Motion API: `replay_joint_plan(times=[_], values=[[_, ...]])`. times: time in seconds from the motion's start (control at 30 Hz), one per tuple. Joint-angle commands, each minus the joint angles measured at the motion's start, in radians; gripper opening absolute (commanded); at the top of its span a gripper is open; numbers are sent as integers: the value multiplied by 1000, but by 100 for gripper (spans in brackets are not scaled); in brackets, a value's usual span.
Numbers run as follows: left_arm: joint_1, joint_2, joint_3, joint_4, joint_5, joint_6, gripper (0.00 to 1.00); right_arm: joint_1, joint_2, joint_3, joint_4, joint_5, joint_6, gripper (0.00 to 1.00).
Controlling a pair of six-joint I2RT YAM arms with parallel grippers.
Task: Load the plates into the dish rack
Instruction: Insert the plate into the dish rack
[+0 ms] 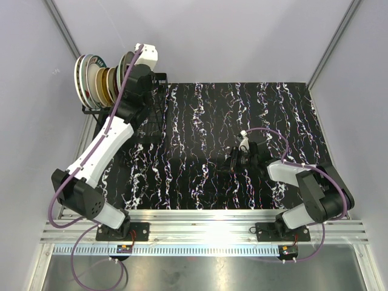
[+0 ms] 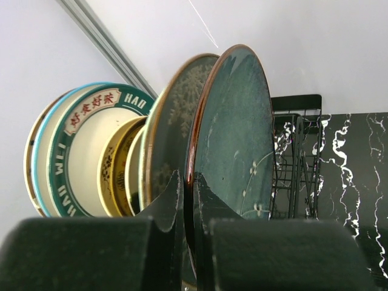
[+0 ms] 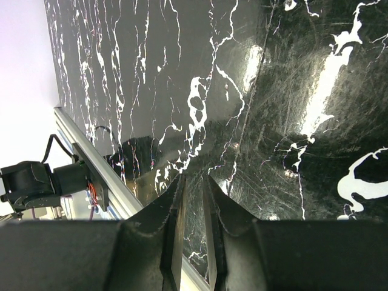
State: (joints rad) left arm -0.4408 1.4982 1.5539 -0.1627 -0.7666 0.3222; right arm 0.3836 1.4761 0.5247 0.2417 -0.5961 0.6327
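I should open my left gripper now. The dark green plate (image 2: 236,133) is upright, close beside its neighbour in the row, so it would end in the rack.
The black wire dish rack (image 1: 159,109) stands at the table's far left corner. Several plates (image 1: 96,79) stand upright in it. The left wrist view shows a teal-rimmed plate (image 2: 79,151), a yellow one (image 2: 118,170) and a brown-rimmed patterned one (image 2: 176,115). My left gripper (image 1: 130,65) is shut on the lower rim of a dark green flowered plate (image 2: 236,133). That plate is upright, at the right end of the row. My left gripper (image 2: 189,177) pinches the rim between both fingers. My right gripper (image 1: 233,162) rests low over the table, nearly shut and empty (image 3: 194,177).
Unfilled rack wires (image 2: 297,157) show to the right of the held plate. The black marbled table (image 1: 242,121) has grey walls on three sides. An aluminium rail (image 1: 206,233) runs along the near edge by the arm bases.
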Motion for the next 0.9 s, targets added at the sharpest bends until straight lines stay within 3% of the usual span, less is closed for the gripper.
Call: replay_joint_plan(times=[0.0, 0.3, 0.43, 0.73, 0.77, 0.8, 0.87], values=[[22, -10, 12, 140, -71, 55, 0, -3, 16, 41, 38, -22, -7, 24], [24, -15, 5, 153, -80, 72, 0, -5, 27, 44, 42, -28, -5, 24], [25, -16, 5, 152, -83, 78, 18, -3, 27, 43, 42, -28, -5, 25], [27, -23, 5, 149, -86, 81, 23, -5, 33, 47, 39, -31, -5, 25], [27, -27, 8, 147, -86, 80, 26, -3, 33, 47, 38, -31, -5, 25], [27, -30, 9, 147, -86, 81, 39, -3, 32, 49, 36, -31, -7, 25], [27, -41, 14, 138, -85, 75, 51, -3, 32, 51, 33, -30, -5, 25]])
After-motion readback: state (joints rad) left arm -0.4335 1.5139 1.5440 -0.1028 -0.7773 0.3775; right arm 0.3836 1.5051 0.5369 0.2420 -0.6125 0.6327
